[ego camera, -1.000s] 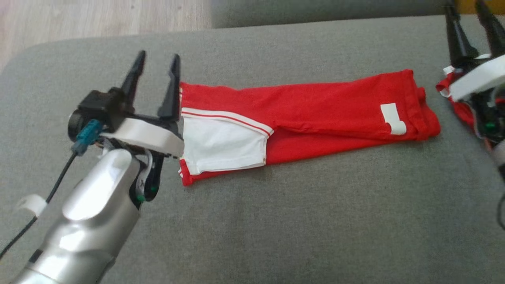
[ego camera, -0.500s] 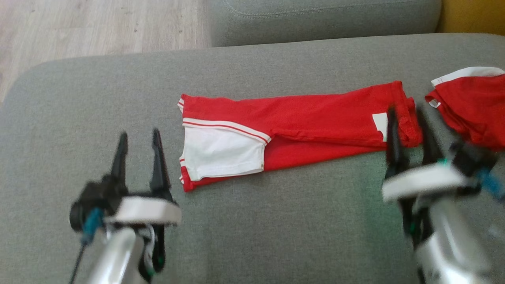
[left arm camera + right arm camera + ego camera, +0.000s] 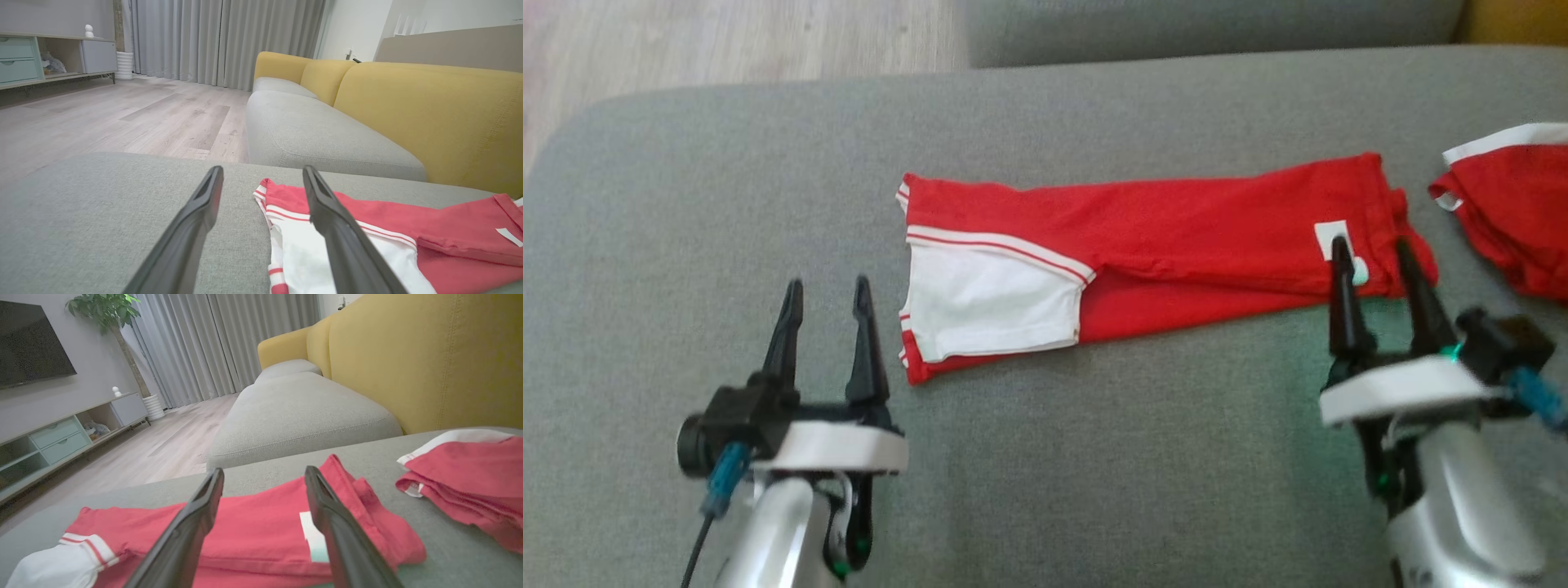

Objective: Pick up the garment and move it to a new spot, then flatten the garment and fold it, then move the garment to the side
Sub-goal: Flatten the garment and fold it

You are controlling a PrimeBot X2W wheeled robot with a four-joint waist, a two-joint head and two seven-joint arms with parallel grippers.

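Observation:
I should grab the bunched fold (image 3: 1395, 224) standing up at the garment's end with my right gripper next, because the long red strip (image 3: 1189, 220) lies flat on the cushion.
The garment (image 3: 1176, 237) is red with a white panel and white stripes at its left end. It lies flat as a long folded strip on the grey cushion (image 3: 1094, 457), and it shows too in the left wrist view (image 3: 449, 228) and the right wrist view (image 3: 253, 522). My left gripper (image 3: 826, 287) is open, hovering just left of and nearer than the garment's white end, not touching it. My right gripper (image 3: 1372, 245) is open as well, fingertips over the garment's right end by a white label (image 3: 1334, 237). Between each pair of fingers there is nothing.
A second red piece of clothing with white trim (image 3: 1515, 220) lies folded at the right edge of the cushion. Another grey seat (image 3: 318, 134) and a yellow backrest (image 3: 433, 118) stand beyond. Wooden floor (image 3: 727, 41) lies past the cushion's far left edge.
Both arms have pulled back toward me, jaws staying open. The garment itself lies as before, while the head camera has shifted.

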